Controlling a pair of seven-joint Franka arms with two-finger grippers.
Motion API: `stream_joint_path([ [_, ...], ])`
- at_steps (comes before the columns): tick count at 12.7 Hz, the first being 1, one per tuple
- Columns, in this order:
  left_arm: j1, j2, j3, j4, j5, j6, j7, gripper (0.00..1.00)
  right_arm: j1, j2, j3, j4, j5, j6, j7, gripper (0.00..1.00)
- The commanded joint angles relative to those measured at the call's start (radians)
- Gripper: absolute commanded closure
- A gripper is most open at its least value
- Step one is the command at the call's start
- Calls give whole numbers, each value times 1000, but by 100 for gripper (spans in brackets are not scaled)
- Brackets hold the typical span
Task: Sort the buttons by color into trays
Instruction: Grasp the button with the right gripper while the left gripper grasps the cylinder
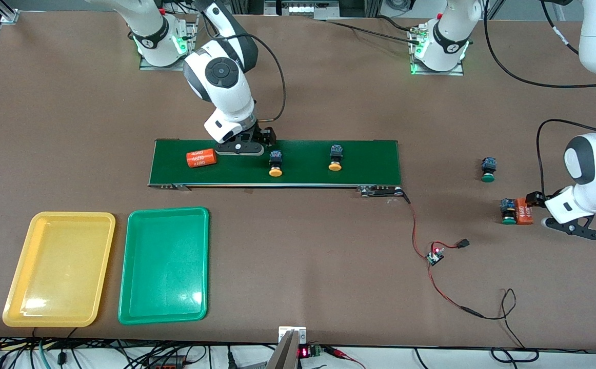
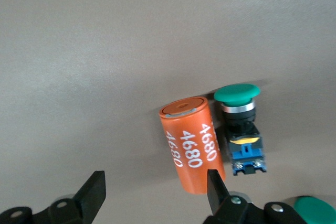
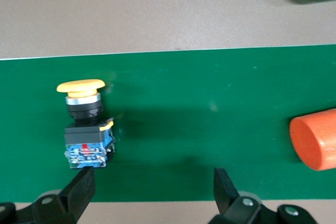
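My fingers are over empty belt, short of the nearer yellow button's blue base [image 1: 275, 156]. My right gripper should first lower about 4 cm, then close on the button.
Two yellow-capped buttons [image 1: 275, 164] [image 1: 335, 159] lie on the dark-green belt [image 1: 370, 164]. My right gripper [image 1: 240, 149] hangs open over the belt; in its wrist view the gripper [image 3: 152, 187] has one finger just beside the nearer yellow button [image 3: 84, 129]. Two green-capped buttons [image 1: 488, 170] [image 1: 507, 211] lie on the table at the left arm's end. My left gripper [image 1: 540, 211] is low there and open [image 2: 155, 190], with bare table between its fingers. One finger stands at the end of an orange cylinder [image 2: 191, 145] that lies against a green button [image 2: 239, 124]. The yellow tray [image 1: 18, 277] and green tray [image 1: 167, 211] hold nothing.
Another orange cylinder [image 1: 201, 158] lies on the belt beside my right gripper. A red and black wire with a small board [image 1: 435, 255] runs from the belt's end toward the front edge. A second green cap [image 2: 315, 211] shows at the left wrist view's corner.
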State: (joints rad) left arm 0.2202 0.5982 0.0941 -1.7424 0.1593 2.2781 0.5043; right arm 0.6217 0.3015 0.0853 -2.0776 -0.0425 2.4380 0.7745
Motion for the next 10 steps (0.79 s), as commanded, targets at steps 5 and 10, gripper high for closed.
stream_joint_path([
  [5, 2, 34, -2, -14, -95, 17, 14, 14, -2, 36, -10, 17, 0, 19, -4, 0],
  [10, 18, 51, -1, -17, -103, 40, 14, 15, -4, 51, -12, 19, 1, 39, -3, 0],
])
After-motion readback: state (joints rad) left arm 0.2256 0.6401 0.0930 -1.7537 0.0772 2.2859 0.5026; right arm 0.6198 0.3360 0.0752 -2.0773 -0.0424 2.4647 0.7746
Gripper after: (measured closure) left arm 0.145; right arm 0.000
